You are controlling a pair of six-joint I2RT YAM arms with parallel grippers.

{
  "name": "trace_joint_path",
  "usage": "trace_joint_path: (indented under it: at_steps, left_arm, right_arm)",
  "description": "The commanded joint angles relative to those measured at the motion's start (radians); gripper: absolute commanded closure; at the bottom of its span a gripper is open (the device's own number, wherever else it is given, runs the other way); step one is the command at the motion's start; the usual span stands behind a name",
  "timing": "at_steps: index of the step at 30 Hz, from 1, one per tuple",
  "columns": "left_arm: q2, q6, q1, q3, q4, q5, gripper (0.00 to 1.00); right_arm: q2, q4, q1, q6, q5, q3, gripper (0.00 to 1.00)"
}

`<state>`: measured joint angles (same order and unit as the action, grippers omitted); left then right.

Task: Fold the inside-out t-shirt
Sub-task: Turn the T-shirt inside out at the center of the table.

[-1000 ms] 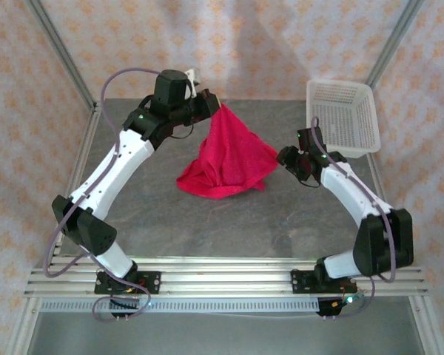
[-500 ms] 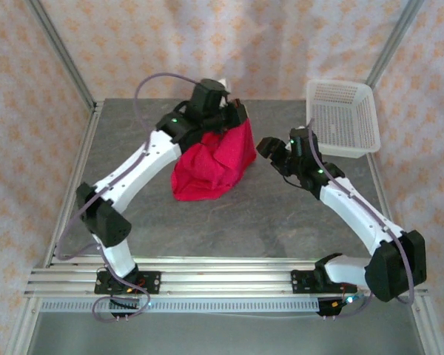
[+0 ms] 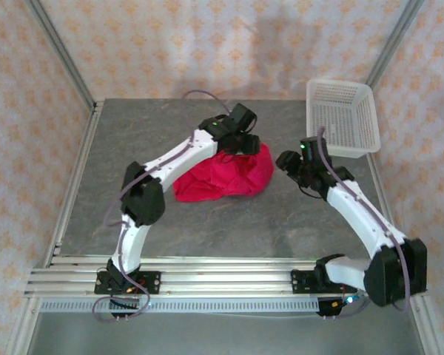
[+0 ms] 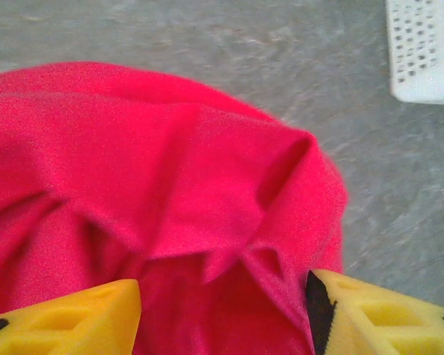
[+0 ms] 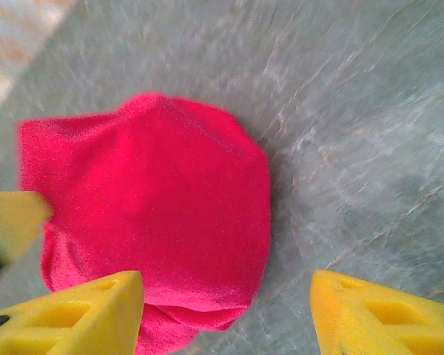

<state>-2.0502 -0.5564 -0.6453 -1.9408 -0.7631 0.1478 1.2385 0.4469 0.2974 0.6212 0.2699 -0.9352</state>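
My left gripper will grab the t-shirt's loose folds at the heap's far edge next, so the rest stays free for my right gripper to help spread.
The inside-out t-shirt (image 3: 226, 177) is a crumpled crimson heap on the grey table (image 3: 207, 222), with no tag showing. My left gripper (image 3: 244, 144) hangs over the heap's far edge. In the left wrist view that gripper (image 4: 222, 318) is open, its yellow fingers (image 4: 74, 318) wide apart with loose folds of the t-shirt (image 4: 155, 177) lying between and below them. My right gripper (image 3: 285, 160) sits just right of the heap. Seen from the right wrist, this gripper (image 5: 226, 314) is open, with the t-shirt (image 5: 148, 207) ahead of it and its near edge between the fingers.
A white mesh basket (image 3: 342, 118) stands at the back right corner of the table, its corner (image 4: 425, 48) showing in the left wrist view. Bare grey tabletop lies in front of and left of the heap. Metal frame posts rise at the back corners.
The left arm swung right and down, laying the hanging shirt on the table as a low heap, and its jaws now stand apart. The right gripper shifted slightly right.
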Motion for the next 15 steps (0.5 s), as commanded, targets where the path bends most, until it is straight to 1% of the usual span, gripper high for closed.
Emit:
trace_joint_path:
  at_steps: [1,3,4,6,10,15]
  left_arm:
    - [0.222,0.041,0.043,0.166,0.017,-0.062,0.43]
    - [0.270,0.050,0.045,0.262,0.085,-0.032,0.43]
    - [0.273,0.056,0.045,0.281,0.092,-0.020,0.41]
    - [0.254,0.068,0.045,0.278,0.071,-0.012,0.38]
    - [0.197,0.063,0.045,0.271,0.091,0.021,0.38]
    - [0.057,0.045,0.045,0.199,0.095,0.055,0.43]
  right_arm:
    - [0.080,0.011,0.033,-0.050,0.025,-0.060,0.39]
    - [0.116,-0.011,0.033,-0.033,0.032,-0.063,0.39]
    - [0.126,-0.022,0.033,-0.028,0.038,-0.065,0.39]
    - [0.136,-0.032,0.034,-0.022,0.044,-0.071,0.40]
    - [0.128,-0.027,0.037,-0.026,0.043,-0.079,0.40]
    - [0.116,-0.008,0.038,-0.028,0.052,-0.088,0.40]
